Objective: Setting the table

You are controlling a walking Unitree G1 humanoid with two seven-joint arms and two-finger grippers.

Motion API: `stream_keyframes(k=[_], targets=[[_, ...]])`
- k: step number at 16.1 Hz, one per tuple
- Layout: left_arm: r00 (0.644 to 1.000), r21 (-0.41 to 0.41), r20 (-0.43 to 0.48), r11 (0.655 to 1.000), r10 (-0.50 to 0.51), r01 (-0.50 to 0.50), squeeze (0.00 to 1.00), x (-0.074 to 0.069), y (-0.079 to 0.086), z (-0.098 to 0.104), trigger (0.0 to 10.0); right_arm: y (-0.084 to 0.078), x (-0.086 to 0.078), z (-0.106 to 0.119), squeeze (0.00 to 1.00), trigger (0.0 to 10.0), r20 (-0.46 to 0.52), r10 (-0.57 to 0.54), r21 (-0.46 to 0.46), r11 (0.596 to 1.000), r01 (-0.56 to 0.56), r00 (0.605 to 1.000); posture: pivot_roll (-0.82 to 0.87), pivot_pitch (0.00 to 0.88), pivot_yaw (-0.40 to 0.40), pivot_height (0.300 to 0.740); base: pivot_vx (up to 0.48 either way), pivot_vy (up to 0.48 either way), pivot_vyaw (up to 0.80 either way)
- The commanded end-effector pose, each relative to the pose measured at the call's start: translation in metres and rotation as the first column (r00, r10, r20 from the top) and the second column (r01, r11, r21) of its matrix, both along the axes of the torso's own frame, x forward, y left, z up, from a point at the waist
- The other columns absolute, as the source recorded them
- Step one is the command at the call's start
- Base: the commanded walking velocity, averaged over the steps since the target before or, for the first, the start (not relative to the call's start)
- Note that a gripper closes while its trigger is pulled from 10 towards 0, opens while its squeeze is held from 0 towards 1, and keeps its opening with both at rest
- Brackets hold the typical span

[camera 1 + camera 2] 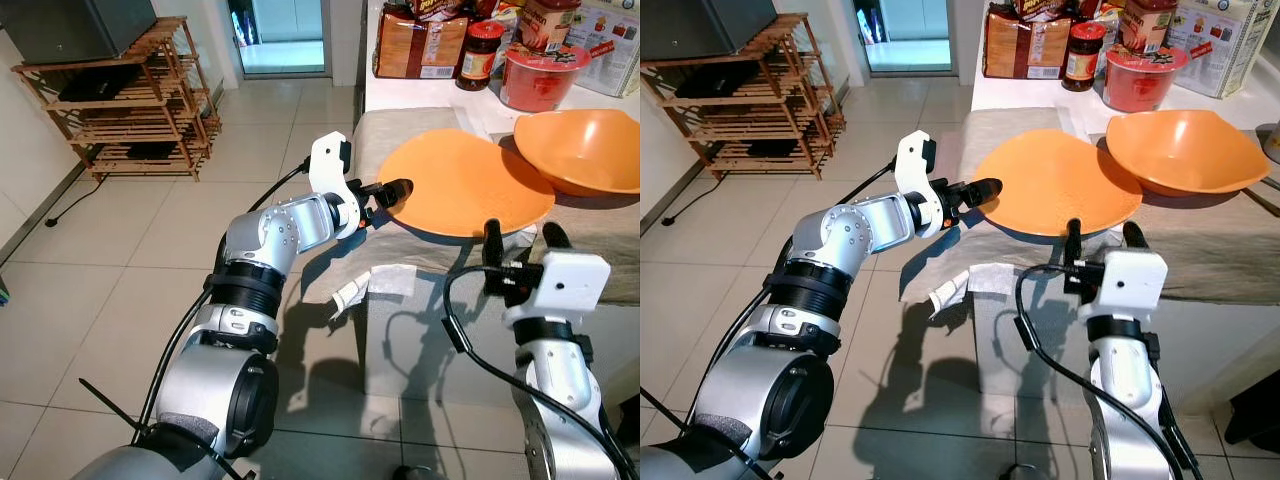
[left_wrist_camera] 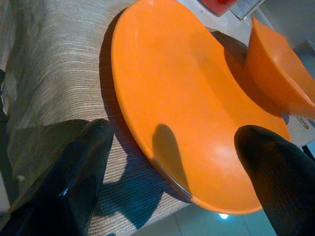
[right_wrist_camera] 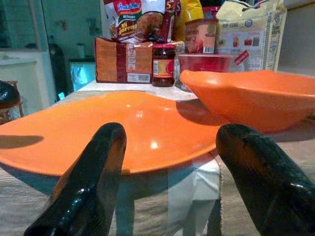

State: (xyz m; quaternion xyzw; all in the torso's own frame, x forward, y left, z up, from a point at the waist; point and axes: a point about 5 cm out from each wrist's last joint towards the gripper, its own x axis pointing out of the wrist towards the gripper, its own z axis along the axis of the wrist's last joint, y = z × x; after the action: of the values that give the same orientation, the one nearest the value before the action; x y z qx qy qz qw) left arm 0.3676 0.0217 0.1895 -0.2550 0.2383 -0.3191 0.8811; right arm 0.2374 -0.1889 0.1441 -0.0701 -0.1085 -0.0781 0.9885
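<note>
The bowl [image 1: 585, 150] hangs over one edge of the plate, so the robot's left gripper should next grab the plate by its open edge away from the bowl.
A wide orange plate [image 1: 465, 180] lies on the beige woven cloth [image 1: 385, 130] at the table's near corner, partly over a white paper napkin [image 1: 392, 280] that hangs off the edge. Behind it, to the right, an orange bowl [image 1: 585, 150] overlaps the plate's far rim. My left gripper [image 1: 385, 198] is at the plate's left rim, open, with its fingers [image 2: 74, 182] spread to either side of the rim. My right gripper [image 1: 523, 236] points forward, level over the table, just in front of the plate's near edge, open and holding nothing; its fingers [image 3: 93, 187] frame the plate.
Groceries crowd the table's back: a brown package [image 1: 420, 45], a red-lidded jar [image 1: 482, 55], a red tub [image 1: 540, 75]. A wooden shelf rack [image 1: 130, 100] stands at the far left on the tiled floor [image 1: 130, 250], and a doorway [image 1: 285, 35] is beyond.
</note>
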Motion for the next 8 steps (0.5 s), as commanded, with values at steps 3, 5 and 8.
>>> stream_keyframes(k=[3, 5, 8], targets=[[1.000, 0.001, -0.012, 1.000, -0.009, 0.009, 0.00, -0.0030, -0.0038, -0.0025, 10.0, -0.0002, -0.0016, 0.0028, 0.00, 10.0, 0.004, -0.007, 0.009, 1.000, 0.007, 1.000, -0.13, 0.025, 0.107, 0.740, 0.000, 0.000, 0.00], [1.000, 0.022, -0.016, 1.000, -0.010, 0.011, 0.00, -0.0038, -0.0014, -0.0057, 10.0, 0.0012, -0.0023, 0.0001, 0.00, 10.0, -0.005, -0.011, 0.019, 1.000, 0.011, 1.000, -0.13, 0.022, 0.113, 0.740, 0.000, 0.000, 0.00], [0.999, 0.026, -0.028, 0.999, -0.021, 0.022, 0.00, -0.0064, -0.0029, -0.0091, 10.0, 0.0031, -0.0017, -0.0008, 0.00, 10.0, -0.009, -0.008, 0.023, 1.000, 0.008, 1.000, -0.12, 0.025, 0.112, 0.740, 0.000, 0.000, 0.00]])
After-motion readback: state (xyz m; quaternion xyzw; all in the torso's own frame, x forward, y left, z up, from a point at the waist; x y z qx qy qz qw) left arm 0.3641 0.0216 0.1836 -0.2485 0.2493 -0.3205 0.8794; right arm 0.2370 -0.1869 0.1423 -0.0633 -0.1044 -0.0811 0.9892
